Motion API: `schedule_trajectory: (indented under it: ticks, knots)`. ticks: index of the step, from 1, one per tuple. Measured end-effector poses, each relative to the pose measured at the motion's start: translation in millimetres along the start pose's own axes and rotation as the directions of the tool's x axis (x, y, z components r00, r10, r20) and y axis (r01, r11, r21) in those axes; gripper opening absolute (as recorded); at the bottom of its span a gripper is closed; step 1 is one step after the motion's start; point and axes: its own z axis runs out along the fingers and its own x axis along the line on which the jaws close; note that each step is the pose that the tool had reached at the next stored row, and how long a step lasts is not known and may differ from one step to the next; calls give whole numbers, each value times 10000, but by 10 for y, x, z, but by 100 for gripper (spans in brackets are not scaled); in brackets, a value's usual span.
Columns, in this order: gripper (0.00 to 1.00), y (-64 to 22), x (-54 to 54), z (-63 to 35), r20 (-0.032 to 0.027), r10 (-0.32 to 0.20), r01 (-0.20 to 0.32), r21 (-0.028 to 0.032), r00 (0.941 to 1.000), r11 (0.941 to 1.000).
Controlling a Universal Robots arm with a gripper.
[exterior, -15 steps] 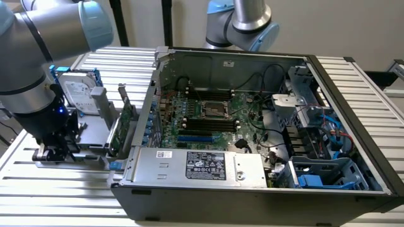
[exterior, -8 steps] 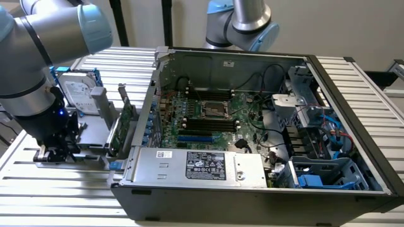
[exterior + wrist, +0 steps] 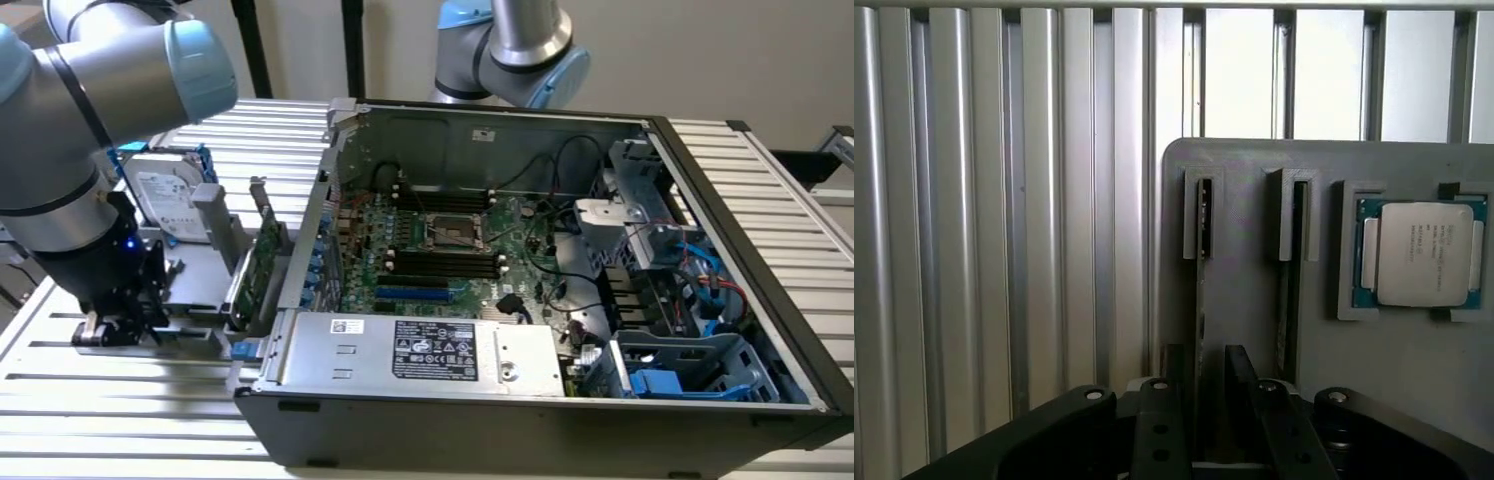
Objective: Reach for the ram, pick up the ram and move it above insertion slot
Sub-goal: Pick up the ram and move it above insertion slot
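Observation:
Next, my gripper grabs the ram by its bare middle part (image 3: 1200, 375) to pick it up, since the holder's post wraps around the end of the ram (image 3: 1200, 290).
The ram (image 3: 1200, 290) stands on edge in a slot of the grey holder (image 3: 1244, 200), seen as a thin dark strip. My gripper (image 3: 1204, 362) is low over it, open, with one black finger (image 3: 1174, 375) on each side of the stick and a small gap left on one side. In the exterior view my gripper (image 3: 114, 328) hangs down at the holder on the exterior view's left, outside the computer case. The motherboard's black slots (image 3: 441, 265) lie inside the open case, well to the right of the gripper.
A second stick (image 3: 1284, 300) sits in the neighbouring holder slot, and a processor (image 3: 1419, 255) lies in a pocket beside it. A green expansion card (image 3: 260, 262) stands between my gripper and the case wall (image 3: 314, 215), and a silver hard drive stands behind my gripper. A second arm (image 3: 514, 50) is behind the case.

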Motion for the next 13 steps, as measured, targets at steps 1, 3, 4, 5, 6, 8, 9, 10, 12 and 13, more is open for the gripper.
schedule_trajectory:
  ticks: [1, 3, 4, 5, 6, 8, 9, 10, 12, 13]
  knots:
    - [31, 0, 0, 16, 0, -1, 1, -2, 10000, 10000]
    - [31, 0, 0, 42, 0, -7, 7, -10, 10000, 10000]
    - [31, 1, 0, 43, -2, -9, 9, -16, 10000, 10000]
    - [31, 1, 0, 43, -2, -11, 11, -19, 10000, 10000]
    - [31, 1, 0, 43, -1, -14, 14, -23, 10000, 10000]
    - [22, 0, 0, 43, 1, -17, 17, -27, 10000, 10000]
    - [22, 0, 0, 43, 2, -18, 18, -29, 10000, 10000]
    - [16, 0, 0, 41, 3, -19, 19, -29, 10000, 10000]
    - [14, 0, 0, 40, 3, -19, 19, -31, 10000, 10000]
    - [14, -1, 0, 39, 3, -19, 19, -31, 10000, 10000]
